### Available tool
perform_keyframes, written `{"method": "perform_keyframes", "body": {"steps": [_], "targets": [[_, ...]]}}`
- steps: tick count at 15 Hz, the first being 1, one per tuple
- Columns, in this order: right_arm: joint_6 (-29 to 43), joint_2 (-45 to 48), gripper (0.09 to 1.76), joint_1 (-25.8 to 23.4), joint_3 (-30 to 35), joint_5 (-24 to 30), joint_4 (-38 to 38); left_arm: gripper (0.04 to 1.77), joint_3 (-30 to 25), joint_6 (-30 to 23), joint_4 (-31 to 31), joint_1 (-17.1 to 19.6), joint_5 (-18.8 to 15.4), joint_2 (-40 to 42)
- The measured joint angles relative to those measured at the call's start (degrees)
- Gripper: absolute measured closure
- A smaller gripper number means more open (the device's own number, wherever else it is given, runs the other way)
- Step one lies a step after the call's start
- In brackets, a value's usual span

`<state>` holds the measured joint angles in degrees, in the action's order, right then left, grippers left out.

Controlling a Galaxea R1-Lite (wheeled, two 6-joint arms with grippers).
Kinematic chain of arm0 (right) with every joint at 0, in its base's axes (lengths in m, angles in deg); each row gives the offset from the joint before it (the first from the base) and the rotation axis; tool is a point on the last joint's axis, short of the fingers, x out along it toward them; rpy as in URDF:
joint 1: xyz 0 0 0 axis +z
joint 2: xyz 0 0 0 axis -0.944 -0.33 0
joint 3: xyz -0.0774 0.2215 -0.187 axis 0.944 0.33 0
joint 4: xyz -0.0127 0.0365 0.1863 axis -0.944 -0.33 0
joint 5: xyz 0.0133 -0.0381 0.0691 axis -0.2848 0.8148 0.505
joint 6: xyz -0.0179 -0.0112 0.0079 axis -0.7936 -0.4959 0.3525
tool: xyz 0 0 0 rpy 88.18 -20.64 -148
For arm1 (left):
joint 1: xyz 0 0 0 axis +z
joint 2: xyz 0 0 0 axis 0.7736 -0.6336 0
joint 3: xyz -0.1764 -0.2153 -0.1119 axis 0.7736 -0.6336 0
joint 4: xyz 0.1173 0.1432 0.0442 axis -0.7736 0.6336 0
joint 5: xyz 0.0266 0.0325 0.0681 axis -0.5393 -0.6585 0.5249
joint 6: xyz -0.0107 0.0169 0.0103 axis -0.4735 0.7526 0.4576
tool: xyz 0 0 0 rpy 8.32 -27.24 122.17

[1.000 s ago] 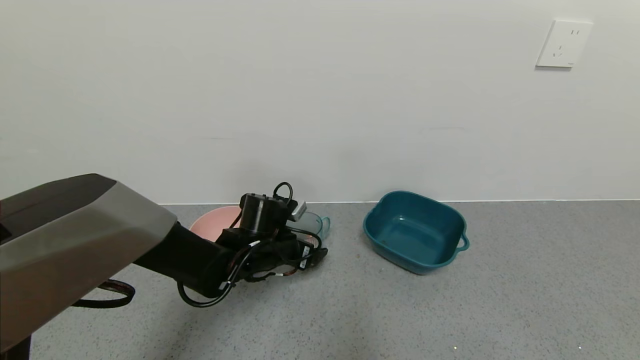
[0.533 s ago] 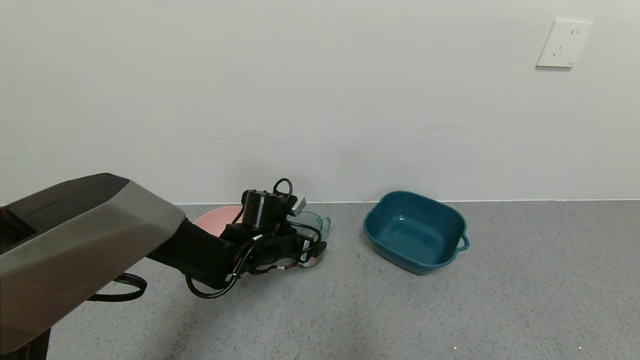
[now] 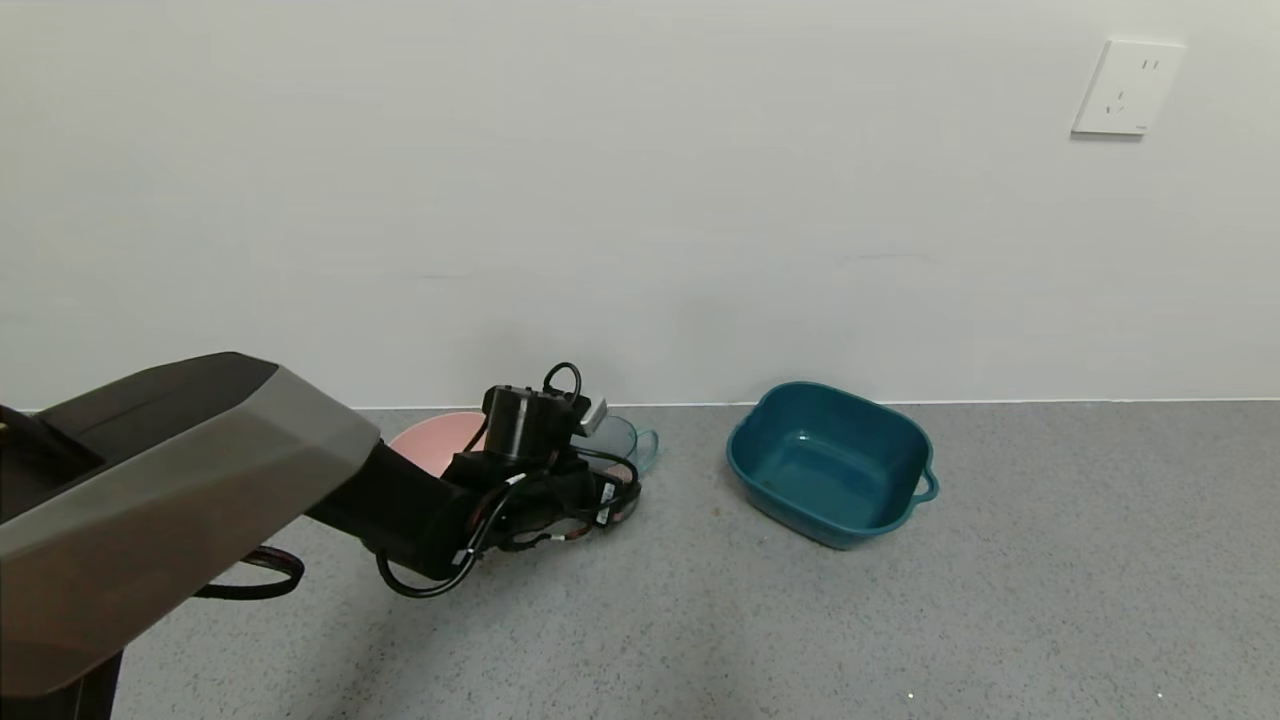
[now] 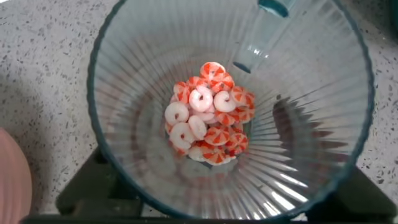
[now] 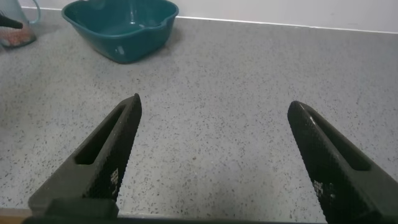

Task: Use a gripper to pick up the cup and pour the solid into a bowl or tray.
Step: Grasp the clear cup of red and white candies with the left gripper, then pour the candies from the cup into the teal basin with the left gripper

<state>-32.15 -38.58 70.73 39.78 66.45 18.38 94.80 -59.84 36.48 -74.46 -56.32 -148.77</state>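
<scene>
The left gripper next needs to grab the cup around its narrower lower body so that it can pour the solid. The cup gets much wider at its rim.
The ribbed pale blue-green cup stands on the grey floor next to the pink bowl, left of the dark teal basin. My left gripper reaches in low, its fingers spread wide on either side of the cup's base. In the left wrist view the cup fills the frame, with the white and orange-red solid heaped at its bottom. My right gripper is open and empty over bare floor, out of the head view. The basin lies beyond it.
A round pink bowl sits behind my left hand, close to the wall. A white wall socket is high on the right. Grey speckled floor stretches to the right of the basin and in front of it.
My left arm has pushed forward towards the wall, bringing the fingers further around the cup. The cup has shifted slightly back and to the left; the basin has not moved.
</scene>
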Motion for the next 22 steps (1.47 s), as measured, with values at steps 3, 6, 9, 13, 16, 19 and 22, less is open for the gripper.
{"method": "perform_keyframes", "body": {"steps": [3,6,9,13,16,19,22], "targets": [[0.0,0.0,0.14,0.0,0.0,0.0,0.0,0.51,-0.1,0.0,0.3,0.0,0.1,0.2],[0.0,0.0,0.14,0.0,0.0,0.0,0.0,0.52,-0.2,0.3,0.8,0.0,0.8,0.8],[0.0,0.0,0.14,0.0,0.0,0.0,0.0,0.52,0.1,3.8,4.4,-0.1,0.8,3.8],[0.0,0.0,0.14,0.0,0.0,0.0,0.0,0.52,4.1,11.9,10.6,-1.4,2.2,8.0],[0.0,0.0,0.14,0.0,0.0,0.0,0.0,0.52,8.0,16.9,13.8,-3.3,5.0,9.1],[0.0,0.0,0.14,0.0,0.0,0.0,0.0,0.52,13.6,22.1,17.5,-5.1,7.3,9.2],[0.0,0.0,0.14,0.0,0.0,0.0,0.0,0.52,20.1,26.1,22.5,-7.1,10.4,8.6]]}}
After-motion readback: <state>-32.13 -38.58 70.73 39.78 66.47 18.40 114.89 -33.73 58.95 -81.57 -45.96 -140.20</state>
